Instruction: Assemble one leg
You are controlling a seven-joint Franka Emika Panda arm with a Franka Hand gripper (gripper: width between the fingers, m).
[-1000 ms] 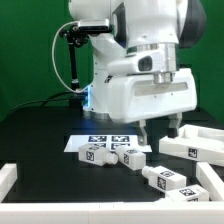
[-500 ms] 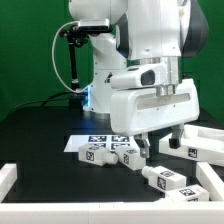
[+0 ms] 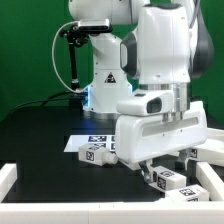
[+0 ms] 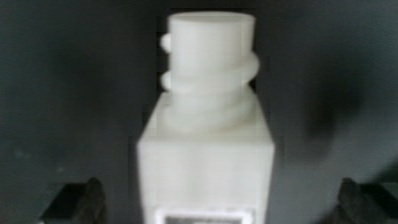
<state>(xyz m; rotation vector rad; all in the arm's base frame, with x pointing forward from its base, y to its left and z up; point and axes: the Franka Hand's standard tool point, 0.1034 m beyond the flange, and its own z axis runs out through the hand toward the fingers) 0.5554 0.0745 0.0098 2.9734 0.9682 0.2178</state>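
The gripper's dark fingers are low, one on each side of the block, so the gripper should close on the leg's square block (image 3: pixel 168 180) (image 4: pixel 205 175) now.
Several white square legs with marker tags lie on the black table. One leg (image 3: pixel 97 153) lies at the exterior view's left of the hand; another leg (image 3: pixel 168 180) lies just under the hand. My gripper (image 3: pixel 167 162) has come low over that one. In the wrist view this leg (image 4: pixel 210 150) fills the middle, its threaded round peg pointing away from the hand. My gripper (image 4: pixel 222 203) is open, with one dark fingertip (image 4: pixel 80 200) on each side of the leg and a gap to each. Its height above the table is only a few centimetres.
The marker board (image 3: pixel 82 141) lies behind the legs, partly hidden by the hand. A white part (image 3: pixel 212 148) shows at the exterior view's right. A white rim (image 3: pixel 8 177) borders the table at the front left and another (image 3: pixel 205 183) at the front right.
The hand has come down and toward the front, from above the row of legs to low over the leg just left of the right-hand one. It now hides most of one middle leg. The jaws stay open.
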